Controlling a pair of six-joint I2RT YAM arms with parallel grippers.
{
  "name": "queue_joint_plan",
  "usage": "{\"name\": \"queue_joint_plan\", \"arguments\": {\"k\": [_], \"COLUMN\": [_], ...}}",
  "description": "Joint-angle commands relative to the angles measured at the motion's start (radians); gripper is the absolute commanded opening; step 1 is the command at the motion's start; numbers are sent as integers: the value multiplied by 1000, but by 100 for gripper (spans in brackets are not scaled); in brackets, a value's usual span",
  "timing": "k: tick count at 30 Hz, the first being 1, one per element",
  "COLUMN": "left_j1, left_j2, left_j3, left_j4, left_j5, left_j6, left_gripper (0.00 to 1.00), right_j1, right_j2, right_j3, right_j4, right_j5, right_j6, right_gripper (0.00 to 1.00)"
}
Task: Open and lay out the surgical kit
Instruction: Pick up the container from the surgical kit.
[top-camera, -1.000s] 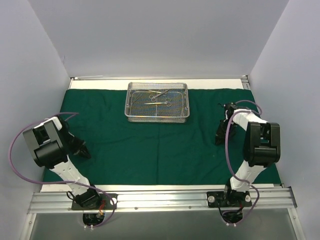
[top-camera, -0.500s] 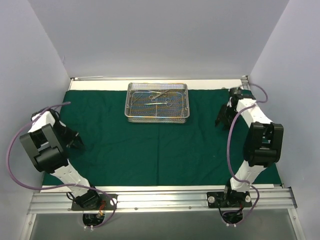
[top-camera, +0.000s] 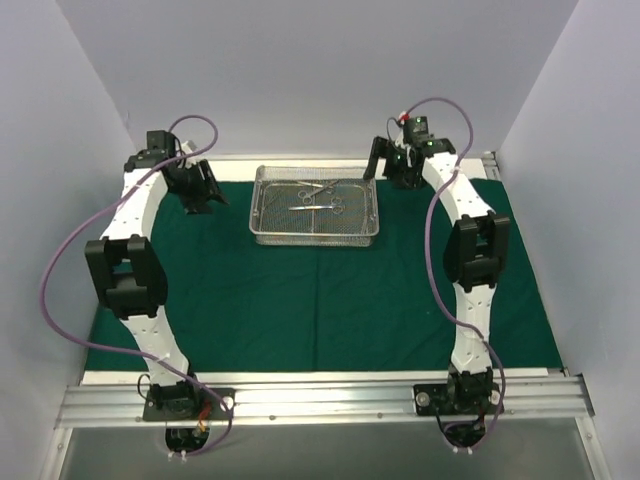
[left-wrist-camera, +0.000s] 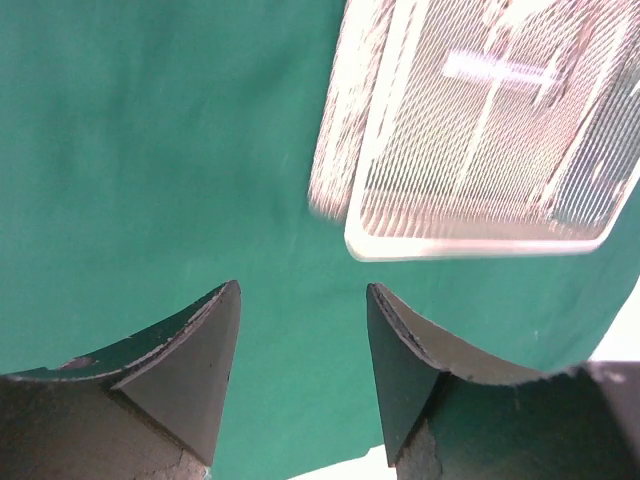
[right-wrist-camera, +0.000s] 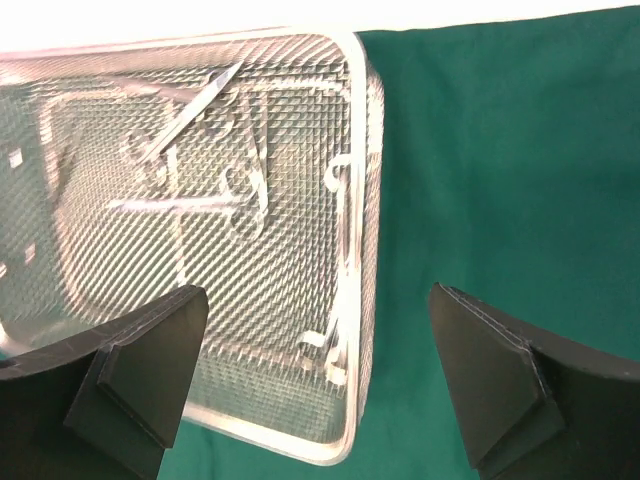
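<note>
My left gripper grabs the tray's side rim (top-camera: 256, 201) (left-wrist-camera: 384, 115) next, opposite my right gripper, so that both grippers carry the tray level across the drape.
The surgical kit lies unwrapped. Its dark green drape (top-camera: 320, 300) is spread flat over the table. The silver wire-mesh tray (top-camera: 315, 237) stands on the drape at the far middle, with steel scissor-like instruments (top-camera: 320, 197) inside. My left gripper (top-camera: 203, 193) hovers left of the tray, open and empty. In the left wrist view the gripper (left-wrist-camera: 303, 286) is over bare drape (left-wrist-camera: 150, 150), and the tray's corner (left-wrist-camera: 470, 245) is ahead to the right. My right gripper (top-camera: 385, 168) hangs at the tray's far right corner. It (right-wrist-camera: 318, 291) is wide open above the tray's right rim (right-wrist-camera: 360, 250) and the instruments (right-wrist-camera: 200, 170).
A white strip of table (top-camera: 440, 160) runs behind the drape against the back wall. Grey walls close in on the left and right. The aluminium base rail (top-camera: 320, 395) crosses the near edge. Purple cables (top-camera: 60, 270) loop off both arms.
Both arms have swung from the near sides of the drape up to the far end, one on each side of the tray. Both grippers have opened.
</note>
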Motion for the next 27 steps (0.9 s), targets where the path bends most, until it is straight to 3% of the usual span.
{"name": "queue_joint_plan", "arguments": {"k": [1, 9, 21, 27], "left_j1": [-28, -118, -207, -212], "left_j2": [114, 347, 526, 555], "left_j3": [162, 426, 590, 594], "left_j4": [74, 11, -61, -71], "left_j5": [-9, -60, -84, -88], "left_j6": [15, 21, -3, 4], "left_gripper": [62, 63, 62, 60], "right_j1": [-12, -6, 3, 15], "right_j2": [84, 160, 218, 255], "right_j3": [96, 136, 142, 142], "right_j4": [-94, -94, -69, -68], "right_j5": [28, 71, 27, 15], "right_j6": [-1, -15, 6, 15], "right_gripper": [100, 97, 76, 47]}}
